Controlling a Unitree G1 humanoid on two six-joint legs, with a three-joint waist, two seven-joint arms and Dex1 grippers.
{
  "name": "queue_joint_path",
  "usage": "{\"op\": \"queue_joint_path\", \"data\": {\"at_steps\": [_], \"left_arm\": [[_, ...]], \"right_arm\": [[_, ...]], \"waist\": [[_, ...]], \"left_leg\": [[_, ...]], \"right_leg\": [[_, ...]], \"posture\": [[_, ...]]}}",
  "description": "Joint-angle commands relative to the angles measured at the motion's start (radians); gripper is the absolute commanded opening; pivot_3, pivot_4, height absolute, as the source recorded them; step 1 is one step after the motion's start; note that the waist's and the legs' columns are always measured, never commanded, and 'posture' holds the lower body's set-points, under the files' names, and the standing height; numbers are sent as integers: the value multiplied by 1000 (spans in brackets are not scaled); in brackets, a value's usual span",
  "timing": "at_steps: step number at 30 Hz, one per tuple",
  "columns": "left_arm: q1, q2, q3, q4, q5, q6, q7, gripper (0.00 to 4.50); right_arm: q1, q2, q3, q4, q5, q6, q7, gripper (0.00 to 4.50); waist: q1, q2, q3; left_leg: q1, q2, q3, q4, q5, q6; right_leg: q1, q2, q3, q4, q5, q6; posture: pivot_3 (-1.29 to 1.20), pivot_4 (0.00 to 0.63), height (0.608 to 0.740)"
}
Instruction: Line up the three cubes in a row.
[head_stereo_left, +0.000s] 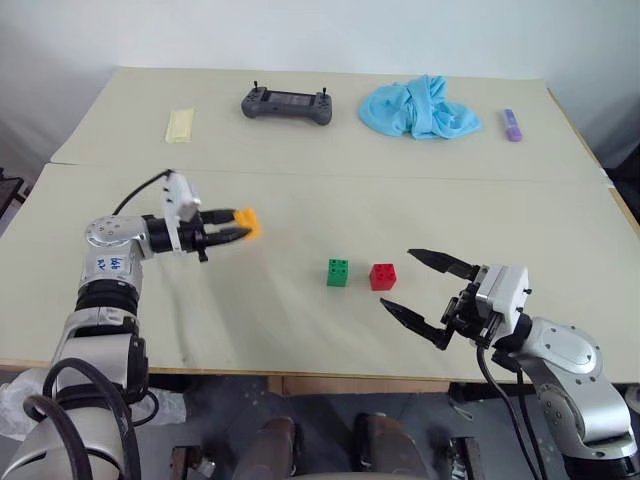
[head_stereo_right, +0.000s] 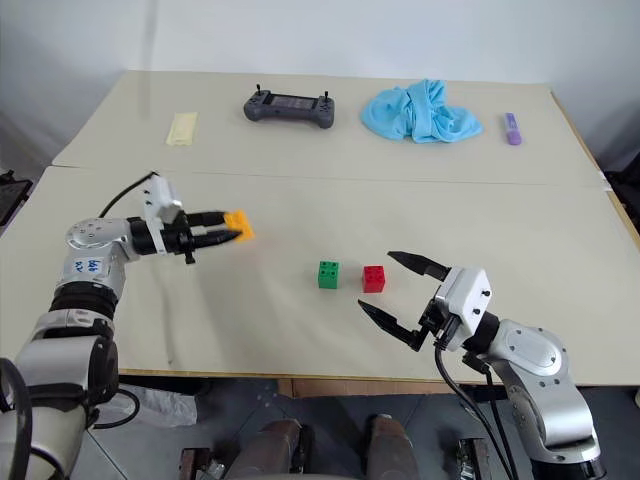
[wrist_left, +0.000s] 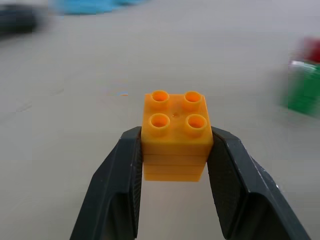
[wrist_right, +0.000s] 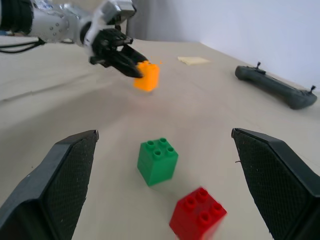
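Note:
The orange cube hangs well away from the green cube and would fall short of the row, so it moves toward the green cube, before my left gripper opens.
My left gripper (head_stereo_left: 243, 226) is shut on the orange cube (head_stereo_left: 249, 222), which it holds just above the table on the left; the left wrist view has the orange cube (wrist_left: 174, 136) studs-up between the black fingers (wrist_left: 117, 185). The green cube (head_stereo_left: 338, 272) and the red cube (head_stereo_left: 382, 276) stand side by side on the table near the middle, a small gap between them. My right gripper (head_stereo_left: 427, 296) hovers open to the right of the red cube, with nothing between its fingers. From the right wrist, the green cube (wrist_right: 157, 161) and red cube (wrist_right: 198, 215) lie ahead.
At the back of the table (head_stereo_left: 300, 200) lie a pale yellow flat bar (head_stereo_left: 179, 125), a dark handheld controller (head_stereo_left: 286, 104), a crumpled blue cloth (head_stereo_left: 420, 108) and a small purple object (head_stereo_left: 512, 124). The table's front edge runs just below both arms.

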Motion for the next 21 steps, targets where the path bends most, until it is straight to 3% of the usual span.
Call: {"op": "queue_joint_path", "data": {"at_steps": [1, 9, 21], "left_arm": [[41, 5, -49, -129, -25, -7, -119, 1468], [-49, -94, -126, 69, 28, -184, -138, 1468], [-136, -142, -156, 262, 79, -245, -156, 1468]], "right_arm": [[21, -20, -47, -35, 25, -12, 6, 4500], [35, -41, -63, -37, 23, -10, 25, 4500], [117, -63, -124, -119, 46, 20, 0, 4500]], "waist": [[-1, 0, 0], [4, 0, 0], [3, 0, 0]], "left_leg": [[0, 0, 0, 0, 0, 0], [0, 1, 1, 1, 1, 0], [0, 0, 1, 1, 1, 2]], "right_leg": [[0, 0, 0, 0, 0, 0], [1, 2, 0, 0, 0, 0], [1, 3, -1, 0, 0, 1]], "posture": [[0, 150, 740], [0, 150, 740], [0, 150, 740]]}}
